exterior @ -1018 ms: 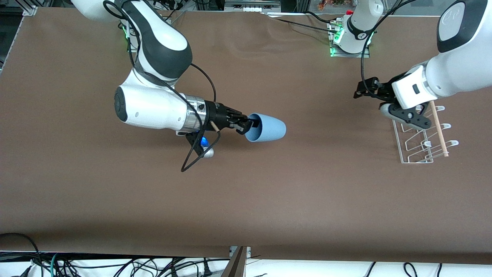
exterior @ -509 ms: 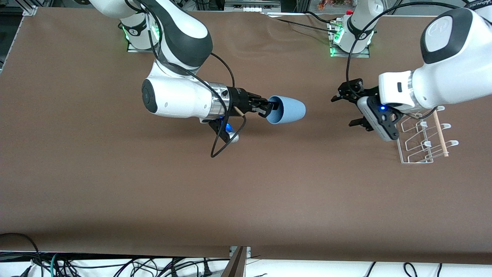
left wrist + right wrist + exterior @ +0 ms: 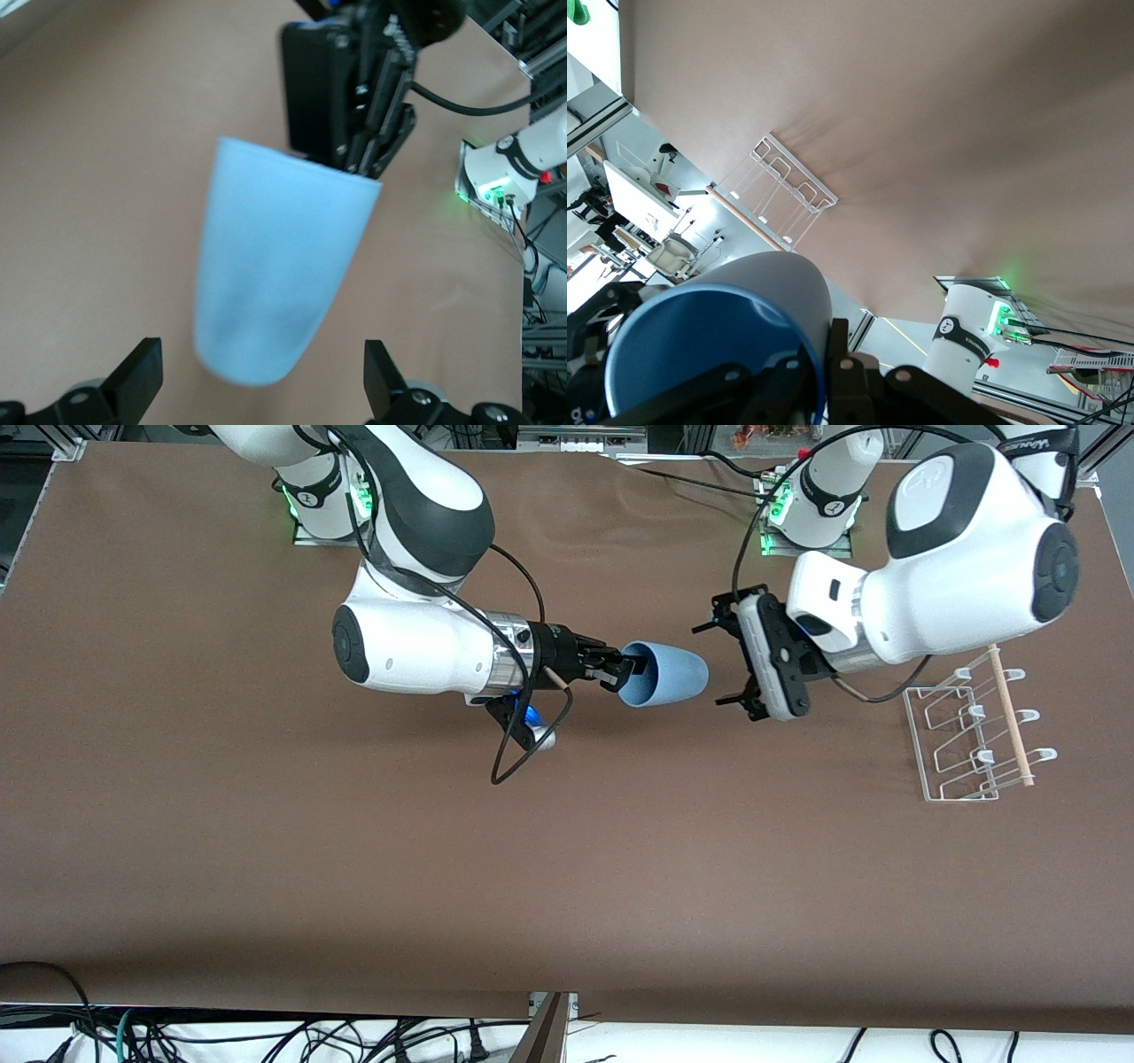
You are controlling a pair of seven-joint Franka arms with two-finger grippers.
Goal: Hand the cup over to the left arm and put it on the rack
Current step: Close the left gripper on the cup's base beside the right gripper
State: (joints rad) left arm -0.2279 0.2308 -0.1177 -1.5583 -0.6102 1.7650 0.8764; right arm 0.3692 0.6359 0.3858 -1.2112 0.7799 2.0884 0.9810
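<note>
My left gripper grabs the cup by its base end (image 3: pixel 251 354) next, which leaves the cup's opening (image 3: pixel 297 164) free for the rack.
The light-blue cup (image 3: pixel 666 676) is held sideways in the air over the middle of the table, base toward the left arm's end. My right gripper (image 3: pixel 620 671) is shut on its rim, one finger inside and one outside, as the right wrist view shows (image 3: pixel 826 376) with the cup (image 3: pixel 718 341). My left gripper (image 3: pixel 722 662) is open, just off the cup's base, its fingers apart on either side and not touching. In the left wrist view the cup (image 3: pixel 275 283) fills the centre between my open left gripper (image 3: pixel 263 394). The white wire rack (image 3: pixel 966 735) stands at the left arm's end.
The rack's wooden rod (image 3: pixel 1010 717) lies across its hooks; the rack also shows in the right wrist view (image 3: pixel 780 190). A black cable loop (image 3: pixel 523 748) hangs under the right wrist. Arm bases with green lights (image 3: pixel 802 522) stand at the table's back edge.
The left arm has swung from over the rack toward the cup, its open gripper now facing the cup's base. The right arm first carried the cup toward the left arm's end, then held nearly still.
</note>
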